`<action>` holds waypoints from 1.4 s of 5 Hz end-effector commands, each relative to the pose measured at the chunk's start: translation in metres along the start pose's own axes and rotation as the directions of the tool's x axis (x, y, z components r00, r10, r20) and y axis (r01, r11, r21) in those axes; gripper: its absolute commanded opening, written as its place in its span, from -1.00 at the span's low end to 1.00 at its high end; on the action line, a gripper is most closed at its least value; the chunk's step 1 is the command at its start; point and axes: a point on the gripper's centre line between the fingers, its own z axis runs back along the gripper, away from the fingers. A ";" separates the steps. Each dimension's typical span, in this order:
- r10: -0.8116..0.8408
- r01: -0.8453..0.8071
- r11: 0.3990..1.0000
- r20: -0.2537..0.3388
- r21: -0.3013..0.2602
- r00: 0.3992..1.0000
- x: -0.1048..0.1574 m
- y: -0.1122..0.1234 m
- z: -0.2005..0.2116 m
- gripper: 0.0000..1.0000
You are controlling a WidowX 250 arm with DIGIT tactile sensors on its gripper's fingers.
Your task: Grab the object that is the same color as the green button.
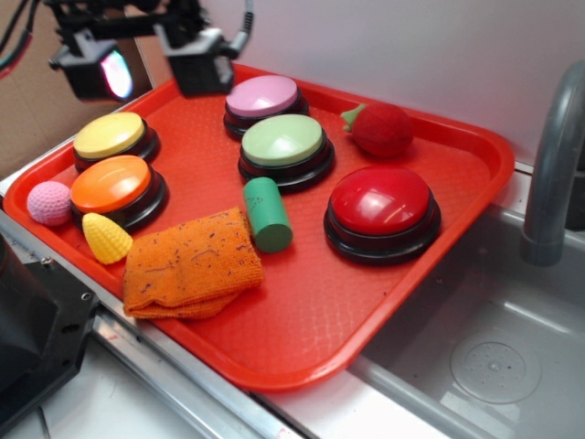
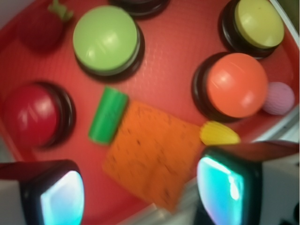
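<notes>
My gripper should grab the green cylinder by its curved sides next, to pick out the object that matches the green button.
The small dark-green cylinder block [image 1: 267,215] lies on its side near the middle of the red tray [image 1: 411,283], just in front of the pale-green dome button [image 1: 283,142]. In the wrist view the block [image 2: 108,115] lies below the green button [image 2: 106,38], beside an orange cloth. My gripper [image 1: 151,64] hangs high over the tray, roughly above the orange cloth and the block. It is open, its two fingers wide apart with nothing between them. The wrist view shows the gripper [image 2: 143,192] at the bottom edge.
Pink [image 1: 262,96], yellow [image 1: 110,135], orange [image 1: 111,183] and red [image 1: 379,201] dome buttons stand on the tray. An orange cloth [image 1: 192,265], toy corn [image 1: 106,238], pink ball [image 1: 49,202] and red strawberry [image 1: 379,130] lie there too. A sink [image 1: 494,357] and grey faucet [image 1: 553,165] are at right.
</notes>
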 end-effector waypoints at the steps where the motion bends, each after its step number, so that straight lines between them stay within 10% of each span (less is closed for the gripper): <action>1: 0.236 -0.231 0.970 0.063 -0.079 0.970 0.019 -0.013 -0.037 1.00; 7: 0.371 -0.370 0.928 0.010 -0.041 0.929 0.032 -0.021 -0.113 1.00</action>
